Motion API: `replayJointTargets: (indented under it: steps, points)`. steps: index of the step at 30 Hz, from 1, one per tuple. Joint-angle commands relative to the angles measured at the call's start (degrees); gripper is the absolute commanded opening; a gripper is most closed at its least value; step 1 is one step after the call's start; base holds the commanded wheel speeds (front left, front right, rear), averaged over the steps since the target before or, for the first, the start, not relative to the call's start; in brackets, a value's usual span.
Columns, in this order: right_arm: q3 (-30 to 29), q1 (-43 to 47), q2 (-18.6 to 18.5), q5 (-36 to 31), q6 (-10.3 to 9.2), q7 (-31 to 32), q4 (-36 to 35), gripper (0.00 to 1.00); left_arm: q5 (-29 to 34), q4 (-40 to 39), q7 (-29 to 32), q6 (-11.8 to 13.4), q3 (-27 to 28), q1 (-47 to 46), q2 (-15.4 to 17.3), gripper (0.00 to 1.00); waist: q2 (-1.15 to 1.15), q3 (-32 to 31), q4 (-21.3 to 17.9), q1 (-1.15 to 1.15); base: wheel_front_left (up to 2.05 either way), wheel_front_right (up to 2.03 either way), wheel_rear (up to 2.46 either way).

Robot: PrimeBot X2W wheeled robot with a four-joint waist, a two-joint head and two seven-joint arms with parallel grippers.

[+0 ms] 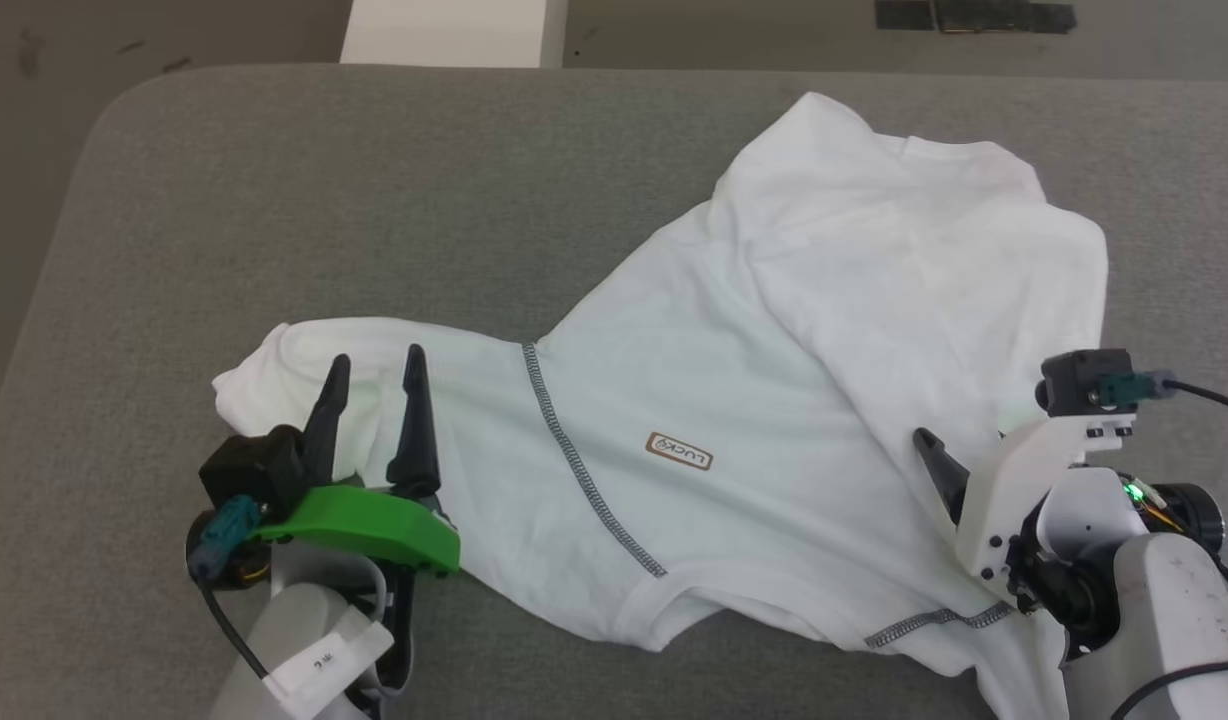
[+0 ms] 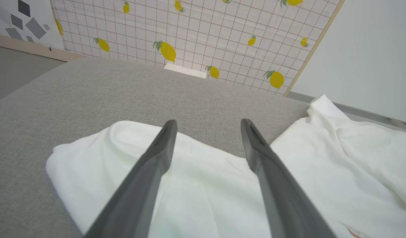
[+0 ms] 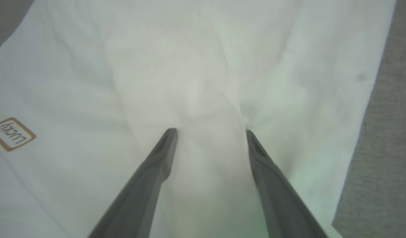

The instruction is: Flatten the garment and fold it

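I should next grab the bunched fold of cloth on the white shirt with my right gripper, to lift and flatten the crumpled shirt.
The white garment [image 1: 734, 400] lies crumpled on the grey surface, chest up, its brown-bordered LUCKY patch [image 1: 679, 451] near the middle and grey stitched seams [image 1: 584, 470] running to the neck. Its lower body is folded over at the far right. One sleeve [image 1: 284, 370] stretches out to the left. My left gripper [image 1: 374, 365] hovers open over that sleeve [image 2: 117, 158], fingers apart with nothing between them. My right gripper [image 3: 209, 132] stands open above a raised fold of cloth [image 3: 206, 99] at the shirt's right side; in the head view one of its dark fingers [image 1: 939, 465] shows.
The grey padded table [image 1: 374, 200] has a rounded far-left corner, with floor beyond it. A white block [image 1: 449, 32] stands past the far edge. A lemon-patterned wall [image 2: 196, 33] rises behind the table in the left wrist view.
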Motion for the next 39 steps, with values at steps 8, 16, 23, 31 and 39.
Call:
replayJointTargets:
  steps: [8,16,23,31,39]
  points:
    - [1.9,-2.1,0.1,0.3,-0.09,0.8,-1.8,0.42,3.4,-1.6,-0.5,-1.7,2.7,1.7,-2.7,1.00,0.00,1.0,1.7,0.00,0.00,0.00,0.00]
    - [3.0,-2.7,0.1,0.2,-0.09,-1.1,-2.5,0.00,5.0,-1.2,-0.5,-2.8,5.0,1.7,-3.6,1.00,0.00,0.9,0.5,0.00,0.00,0.00,0.00]
    - [-4.7,-4.6,-0.1,-2.3,-0.09,-7.6,-5.5,0.00,5.6,-0.3,-0.5,-3.4,5.5,2.3,-4.1,1.00,0.00,-0.2,-0.9,0.00,0.00,0.00,0.00]
    - [-25.7,0.1,-0.2,-7.6,-0.09,-9.3,-10.8,0.00,6.1,0.3,-0.5,-3.6,6.1,2.8,-4.3,1.00,0.00,-1.7,-1.6,0.00,0.00,0.00,0.00]
    - [-42.4,4.7,0.0,-9.3,-0.09,-7.4,-2.8,0.08,6.2,0.5,-0.5,-3.8,6.4,3.2,-4.0,1.00,0.00,-2.6,-2.8,0.00,0.00,0.00,0.00]
